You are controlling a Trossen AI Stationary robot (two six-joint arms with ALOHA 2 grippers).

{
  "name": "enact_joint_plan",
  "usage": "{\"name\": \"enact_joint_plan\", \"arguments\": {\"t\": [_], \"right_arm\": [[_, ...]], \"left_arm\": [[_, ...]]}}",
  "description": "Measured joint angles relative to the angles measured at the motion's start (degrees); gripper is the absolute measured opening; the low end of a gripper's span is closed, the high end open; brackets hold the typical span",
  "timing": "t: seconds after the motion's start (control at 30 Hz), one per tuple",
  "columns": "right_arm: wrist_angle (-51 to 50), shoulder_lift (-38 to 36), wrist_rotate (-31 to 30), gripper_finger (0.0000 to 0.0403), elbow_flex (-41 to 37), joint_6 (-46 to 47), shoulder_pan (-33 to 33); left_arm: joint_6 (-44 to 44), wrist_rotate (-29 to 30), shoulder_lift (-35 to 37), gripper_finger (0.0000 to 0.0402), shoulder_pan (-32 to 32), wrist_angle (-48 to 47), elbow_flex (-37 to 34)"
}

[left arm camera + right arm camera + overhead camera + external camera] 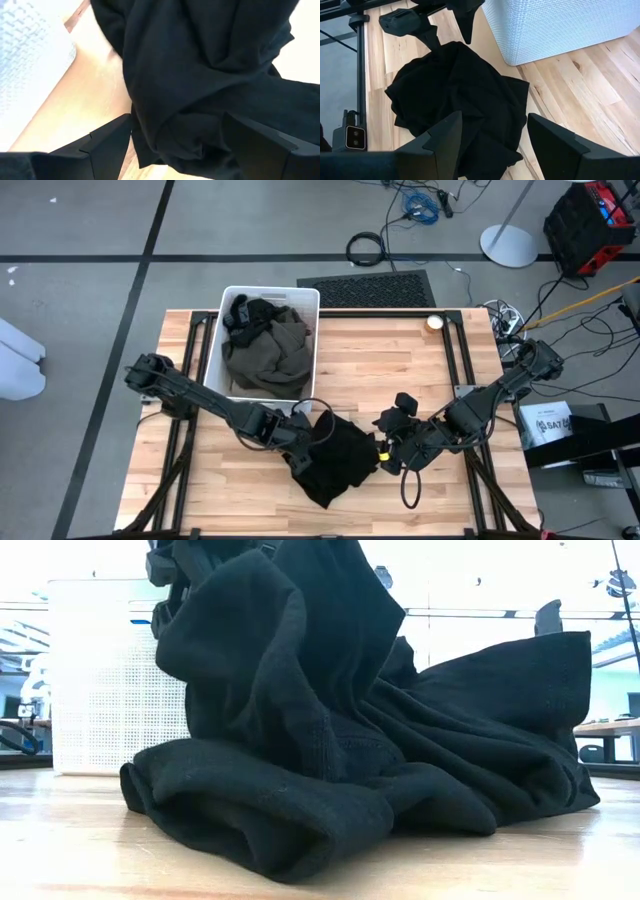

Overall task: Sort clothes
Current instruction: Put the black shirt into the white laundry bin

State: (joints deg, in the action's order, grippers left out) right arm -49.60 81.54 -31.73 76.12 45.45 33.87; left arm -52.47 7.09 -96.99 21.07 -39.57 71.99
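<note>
The left gripper picks up the black garment by its bunched fold (308, 457) next, to sort it into the white bin (300, 288).
A black garment (340, 460) lies bunched on the wooden table near its front edge, resting on its folded lower edge (260, 830), with one part raised in a peak (260, 600). My left gripper (300, 442) stands open over the garment's left side, and fabric bulges between its fingers (175, 120). My right gripper (385, 448) hovers open at the garment's right side, above it (495, 117), with nothing between its fingers. A white bin (300, 288) at the far left holds a dark olive garment (270, 355) and a black one (255, 310). My left gripper comes from above, slanting down, with its two fingers (107, 142) standing wide on either side of a raised fold of the black garment (175, 100). I cannot tell whether the fingers touch the fabric. The garment's lower part lies on the table.
The bin's wall (560, 25) stands close behind the garment on the far side. A small round object (433, 322) sits near the table's far right corner. Bare wood lies to the right (420, 370) and at the near left (200, 480). Black frame rails run along the table's sides.
</note>
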Motion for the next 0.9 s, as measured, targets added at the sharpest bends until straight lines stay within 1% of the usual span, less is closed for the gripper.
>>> {"name": "enact_joint_plan", "arguments": {"t": [0.37, 0.6, 0.8, 0.9], "right_arm": [[0.0, 0.0, 0.0, 0.0212, 0.0, 0.2, 0.0], [0.0, 0.0, 0.0, 0.0212, 0.0, 0.2, 0.0], [0.0, 0.0, -0.1, 0.0212, 0.0, 0.2, 0.0], [0.0, 0.0, -0.1, 0.0212, 0.0, 0.2, 0.0]], "left_arm": [[0.3, 1.9, 0.0, 0.0322, 2.0, -0.2, 0.1], [-1.7, 1.0, 3.5, 0.0322, 2.0, -0.8, 0.9], [-4.4, 2.2, 5.1, 0.0322, 1.9, -5.5, 0.7], [-4.3, 0.5, 4.6, 0.0322, 1.9, -1.2, -0.9]]}}
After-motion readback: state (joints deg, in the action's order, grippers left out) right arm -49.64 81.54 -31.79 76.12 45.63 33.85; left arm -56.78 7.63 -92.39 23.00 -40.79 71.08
